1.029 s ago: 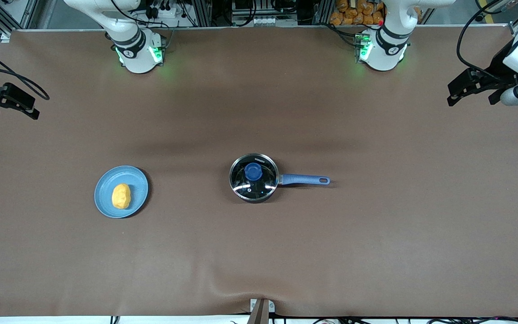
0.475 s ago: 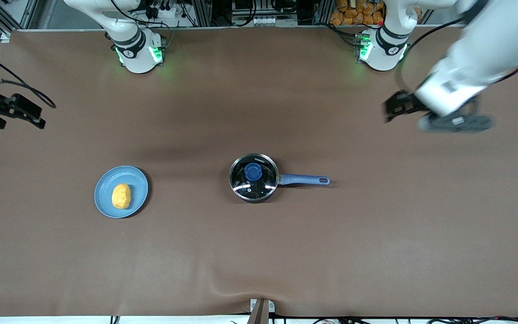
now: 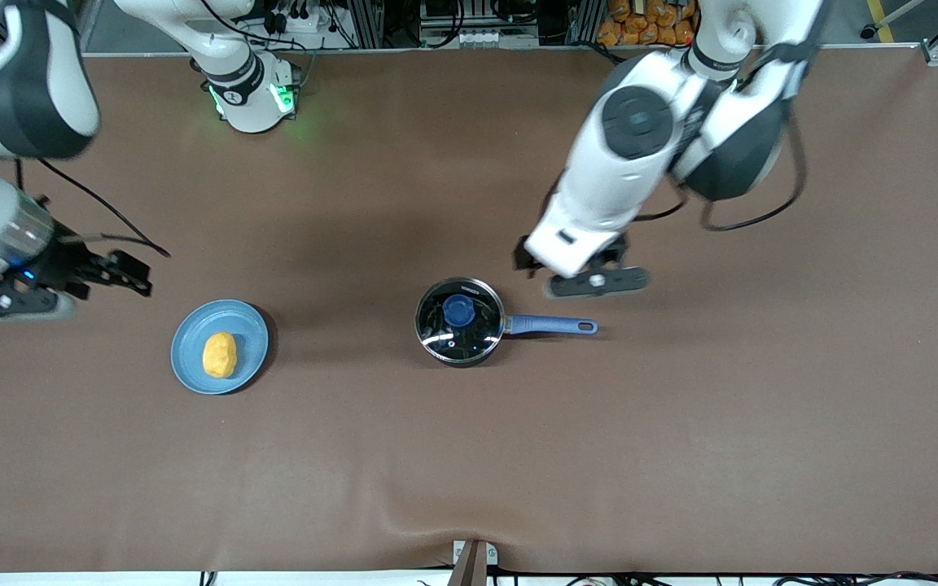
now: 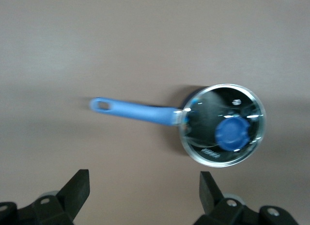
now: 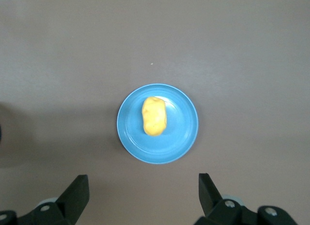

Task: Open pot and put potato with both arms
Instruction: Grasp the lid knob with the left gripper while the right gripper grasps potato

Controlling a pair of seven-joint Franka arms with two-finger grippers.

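Observation:
My left gripper is to grab the glass lid by its blue knob (image 3: 458, 309) next, to open the black pot for the potato (image 3: 219, 355).
The black pot (image 3: 462, 360) stands mid-table with its glass lid (image 3: 443, 335) on, blue knob (image 3: 458, 309) up, and its blue handle (image 3: 550, 325) pointing toward the left arm's end. The yellow-orange potato (image 3: 219, 355) lies on a blue plate (image 3: 245, 325) toward the right arm's end. My left gripper (image 3: 571, 264) is open and empty, above the table beside the handle. The left wrist view shows the left gripper (image 4: 144, 186), the lid (image 4: 242, 104) and the handle (image 4: 135, 111). My right gripper (image 3: 107, 273) is open and empty, above the table beside the plate. The right wrist view shows the right gripper (image 5: 143, 186) and the potato (image 5: 154, 116).
The plate (image 5: 181, 137) is flat and a little wider than the pot. The brown mat covers the whole table. The arm bases (image 3: 253, 98) stand along the edge farthest from the front camera. A small bracket (image 3: 473, 560) sits at the nearest edge.
Both arms have swung in from the table's ends. The left gripper has come close to the pot's handle, and the right gripper close to the plate. Pot, lid and potato have not moved.

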